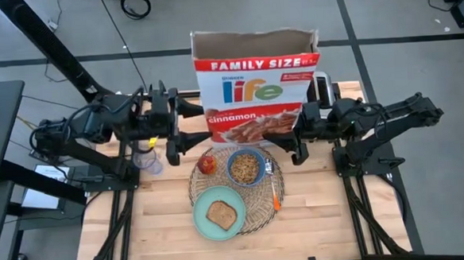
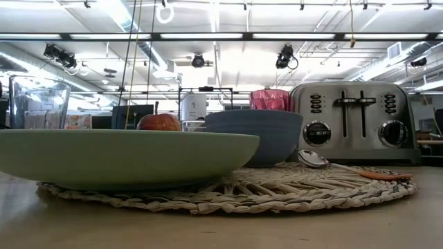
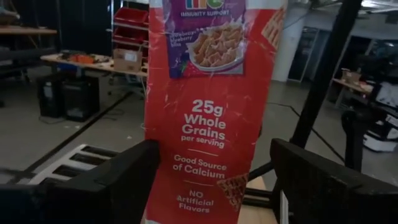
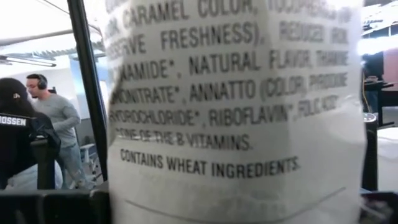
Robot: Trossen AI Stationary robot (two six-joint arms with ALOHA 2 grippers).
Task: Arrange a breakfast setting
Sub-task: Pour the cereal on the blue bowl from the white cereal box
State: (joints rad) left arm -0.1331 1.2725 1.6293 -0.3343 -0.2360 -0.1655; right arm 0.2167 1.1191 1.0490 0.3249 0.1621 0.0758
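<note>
My left gripper moves toward the cereal box's red narrow side, before it closes on the box, since the fingers stop short of that side in the left wrist view.
A red Life cereal box [image 1: 258,89], top open, hangs roughly upright high above the table's far part; the low view does not show it. My right gripper [image 1: 300,133] is shut on its right narrow side. My left gripper [image 1: 198,122] is open, with its fingers either side of the left narrow side [image 3: 205,124]. Below, the wicker placemat [image 1: 256,212] carries a blue bowl [image 1: 246,167] with cereal, a mint-green plate [image 1: 201,219] with toast [image 1: 223,215], a red apple [image 1: 207,163] and an orange-handled utensil [image 1: 275,196]. The pink cup [image 2: 270,99] stands behind the bowl. My right gripper holds the box's white ingredients side [image 4: 230,180], which spans the whole gap between the two fingers [image 4: 50,208]. The fingers come level from the table's right. The box hangs upright, clear of the table. My left gripper has one finger [image 3: 118,180] at the red side's edge and a gap at the other [image 3: 329,186]; whether it touches, I cannot tell.
A chrome toaster [image 2: 356,121] stands at the far right, partly hidden by the box from above [image 1: 323,85]. A clear cup [image 1: 148,160] stands left of the placemat. Bare wood [image 1: 324,221] lies right of the placemat. People stand in the room beyond [image 4: 53,124].
</note>
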